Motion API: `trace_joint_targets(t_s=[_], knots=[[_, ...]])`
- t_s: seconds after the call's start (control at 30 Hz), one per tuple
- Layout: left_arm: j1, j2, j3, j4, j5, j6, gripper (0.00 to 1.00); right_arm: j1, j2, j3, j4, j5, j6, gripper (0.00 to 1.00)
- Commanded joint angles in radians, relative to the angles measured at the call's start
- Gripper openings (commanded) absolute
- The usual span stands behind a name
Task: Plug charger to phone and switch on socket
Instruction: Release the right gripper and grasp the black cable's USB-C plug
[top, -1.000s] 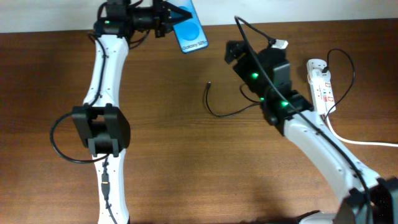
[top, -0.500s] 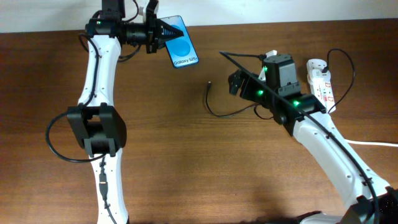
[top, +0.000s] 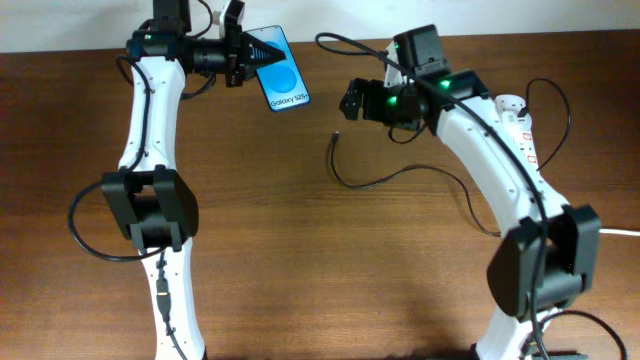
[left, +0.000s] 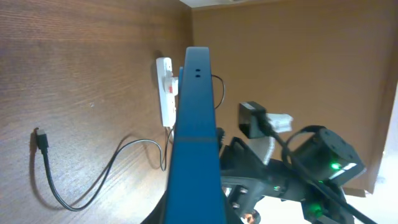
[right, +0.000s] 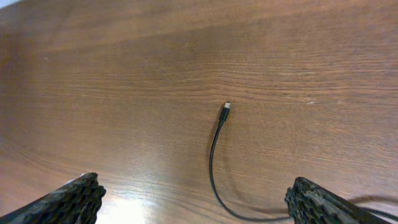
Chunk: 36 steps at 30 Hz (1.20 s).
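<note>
My right gripper should grab the charger just behind its plug tip (top: 334, 141) next, so that the plug tip stays free and points ahead to plug into the phone (top: 285, 80).
The phone (top: 285, 80), blue screen with dark text near its low end, hangs above the table's back left, and my left gripper (top: 262, 54) is shut on its upper end. In the left wrist view the phone (left: 196, 124) shows edge-on. The charger (top: 345, 180), a thin black cable, curves across the wood with its plug tip (top: 337, 135) free. My right gripper (top: 352, 100) hovers open just behind that tip; its fingers (right: 68, 199) stand wide with the charger tip (right: 227, 107) ahead of them. The socket (top: 522, 128) lies at the right, partly hidden by the right arm.
The socket's thick white cord (top: 620, 232) runs off the right edge. The right arm (top: 500, 170) arches over the charger's far end. A wall rises along the table's back edge (top: 450, 38). Bare wood (top: 330, 270) fills the middle and front.
The right arm has swung back and leftward, and its open gripper now sits near the charger tip. The left gripper has carried the phone a little left and down.
</note>
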Motion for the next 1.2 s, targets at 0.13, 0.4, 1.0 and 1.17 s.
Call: trace_joint_targets(t_s=[0.13, 0.4, 1.0, 1.17], knots=[[0.022, 0.002, 0.004, -0.036, -0.065, 0.022, 0.0, -0.004, 0.134, 0.016, 0.009, -0.019, 0.03, 0.92], [0.053, 0.002, 0.004, -0.056, -0.065, 0.022, 0.0, 0.031, 0.228, 0.015, 0.076, -0.045, 0.031, 0.67], [0.053, 0.002, 0.004, -0.056, -0.065, -0.013, 0.0, 0.082, 0.356, 0.015, 0.212, -0.041, 0.11, 0.41], [0.053, 0.002, 0.004, -0.06, -0.065, -0.013, 0.0, 0.082, 0.36, 0.015, 0.238, -0.041, 0.117, 0.4]])
